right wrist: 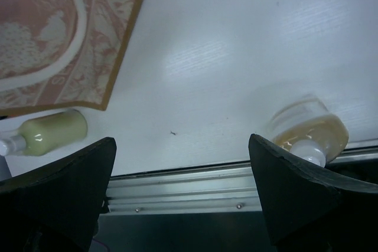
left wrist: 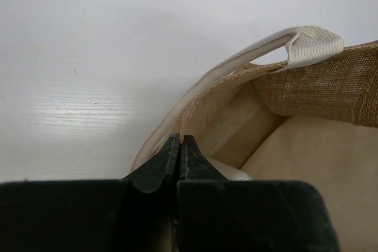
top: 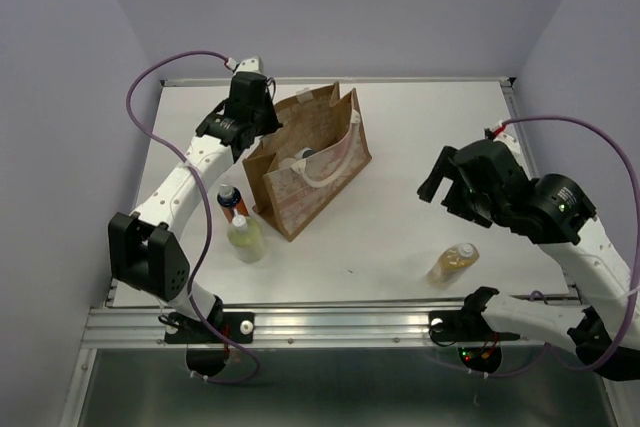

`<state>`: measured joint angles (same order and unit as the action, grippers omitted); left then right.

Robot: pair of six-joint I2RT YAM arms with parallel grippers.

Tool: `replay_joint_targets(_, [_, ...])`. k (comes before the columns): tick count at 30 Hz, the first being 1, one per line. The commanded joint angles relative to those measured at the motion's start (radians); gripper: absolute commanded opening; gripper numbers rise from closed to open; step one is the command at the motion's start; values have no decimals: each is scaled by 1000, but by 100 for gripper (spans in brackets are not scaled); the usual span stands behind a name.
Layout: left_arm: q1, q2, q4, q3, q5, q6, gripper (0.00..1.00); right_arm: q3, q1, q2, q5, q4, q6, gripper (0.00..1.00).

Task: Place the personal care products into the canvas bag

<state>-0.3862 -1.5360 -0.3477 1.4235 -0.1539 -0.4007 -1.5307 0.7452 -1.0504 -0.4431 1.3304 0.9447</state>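
Observation:
The amber bottle's base has to stay free to go into the canvas bag, so my right gripper should next grab the bottle by its body below the white cap.
The canvas bag stands upright mid-table with its mouth open. My left gripper is shut on the bag's far-left rim; the left wrist view shows the jaws pinching the rim edge beside a cream handle. A white bottle with a black cap lies inside the bag. An orange bottle and a pale yellow-green bottle stand left of the bag. An amber bottle stands at the front right. My right gripper is open and empty above the table, with the amber bottle by its right finger.
The table's metal front rail runs just below the amber bottle. In the right wrist view the bag's pink patterned panel is at the upper left and the yellow-green bottle below it. Purple walls close in on three sides.

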Motion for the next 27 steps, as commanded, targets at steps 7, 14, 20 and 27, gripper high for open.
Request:
replay_joint_targets(7, [-3,40,18,-46,5,22,0,242,-17,13,86,64,192,100])
replay_joint_targets(14, [-3,8,23,-44,28,28,0,259,-27,85,-2,64,230,100])
replay_joint_targets(20, [-3,-12,19,-35,28,33,0,313,-111,53,-103,66,177,100])
replay_joint_targets(27, [-3,-29,15,-34,20,26,0,325,-294,10,-138,64,-6,100])
